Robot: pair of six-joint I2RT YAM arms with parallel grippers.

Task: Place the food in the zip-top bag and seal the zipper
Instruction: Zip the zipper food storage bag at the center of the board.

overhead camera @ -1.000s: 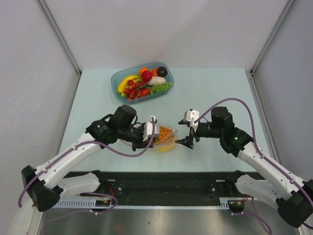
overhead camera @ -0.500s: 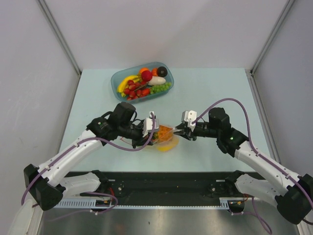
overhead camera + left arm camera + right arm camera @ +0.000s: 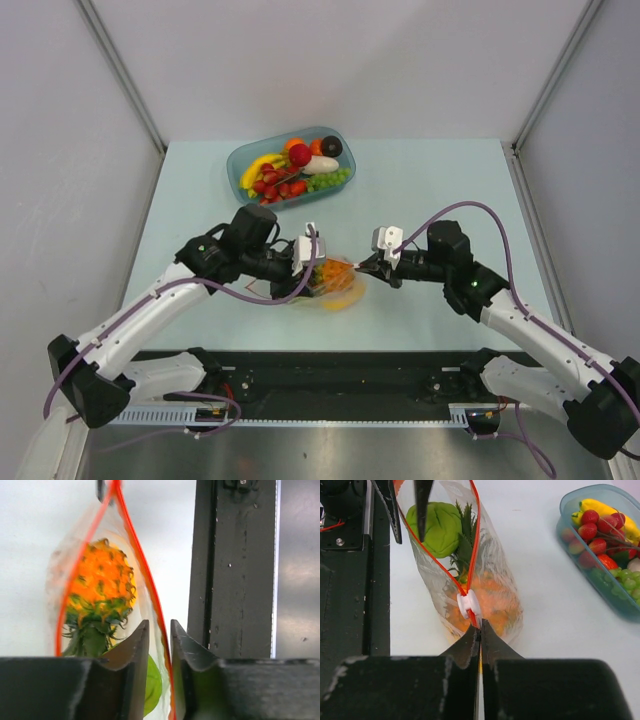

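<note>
My left gripper pinches the white slider (image 3: 354,266) next, beside the zipper end my right gripper holds, to draw the zipper sealed.
The zip-top bag (image 3: 336,286) stands on the table between my two grippers, with its mouth gaping. Through the clear film I see a small pineapple (image 3: 100,582), a green leafy piece (image 3: 439,526) and orange food (image 3: 490,597). The red-orange zipper (image 3: 476,535) runs round the mouth, and its white slider (image 3: 469,605) sits at the right end. My right gripper (image 3: 480,626) is shut on the zipper's end just behind the slider. My left gripper (image 3: 160,627) is at the opposite end, jaws narrowly apart, with the zipper (image 3: 146,572) running loosely between them.
A teal oval tray (image 3: 236,160) at the back left holds strawberries, grapes, a banana and other toy food (image 3: 292,170). It also shows at the right in the right wrist view, as the tray (image 3: 600,587). The black base rail (image 3: 232,565) lies along the front edge of the table.
My right gripper has moved left to the bag and closed on the zipper's end. My left gripper's jaws have parted a little from their grip on the bag's mouth.
</note>
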